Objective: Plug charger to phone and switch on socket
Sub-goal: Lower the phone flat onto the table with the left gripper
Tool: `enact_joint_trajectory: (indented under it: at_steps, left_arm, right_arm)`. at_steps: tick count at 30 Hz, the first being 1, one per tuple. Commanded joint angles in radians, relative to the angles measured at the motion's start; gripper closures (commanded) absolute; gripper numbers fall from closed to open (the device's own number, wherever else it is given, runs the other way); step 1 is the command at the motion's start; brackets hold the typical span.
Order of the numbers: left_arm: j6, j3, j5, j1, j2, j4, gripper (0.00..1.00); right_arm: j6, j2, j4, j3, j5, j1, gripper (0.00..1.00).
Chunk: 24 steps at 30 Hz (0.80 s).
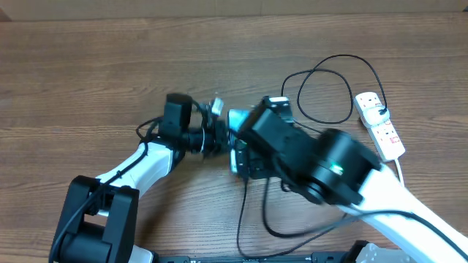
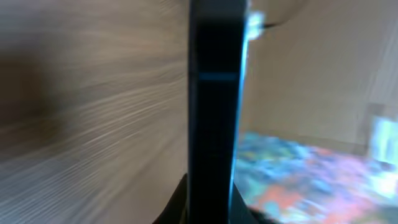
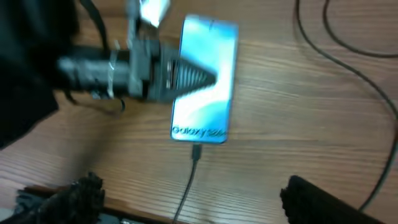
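Observation:
I should keep hold of the phone with my left gripper and move it about 12 cm down and about 8 cm to the left until its back touches the tabletop. It's too early to let go, because its dark edge (image 2: 216,130) is still high above the wood.
The phone (image 3: 205,81) is held screen up high above the wooden table, its light blue display reading "Galaxy S24". My left gripper (image 3: 198,78) is shut on the phone's side; in the left wrist view the phone's dark edge (image 2: 214,112) stands between its fingers. The charger's connector (image 3: 196,151) meets the phone's bottom edge, and its thin black cable (image 3: 185,190) trails toward me. My right gripper (image 3: 199,205) hangs open just behind the connector, with the cable running loose between its fingers. The socket (image 1: 380,124) lies at the right, with the white adapter (image 1: 383,111) plugged into it.
The black cable loops (image 1: 322,91) over the table between the phone and the socket. A white cord (image 1: 400,169) leaves the socket's near end. My right arm (image 1: 329,164) covers most of the phone from above.

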Motion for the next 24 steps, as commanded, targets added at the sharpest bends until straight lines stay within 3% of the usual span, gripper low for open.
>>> enact_joint_trajectory:
  at_steps: [1, 11, 15, 24]
  left_arm:
    - [0.351, 0.000, -0.127, 0.008, -0.003, -0.151, 0.96]
    - [0.528, 0.000, -0.132, 0.106, -0.001, -0.238, 0.96]
    - [0.536, 0.000, -0.199, 0.152, 0.001, -0.281, 0.96]
    - [0.552, -0.001, -0.198, 0.177, 0.004, -0.289, 0.96]
  right_arm:
    - [-0.003, -0.065, -0.001, 0.026, 0.063, -0.006, 0.04]
    - [-0.002, -0.067, 0.011, 0.026, 0.062, -0.006, 0.00]
    - [-0.003, -0.067, 0.028, 0.026, 0.062, -0.006, 0.00]
    - [-0.003, -0.067, 0.045, 0.026, 0.064, -0.006, 0.00]
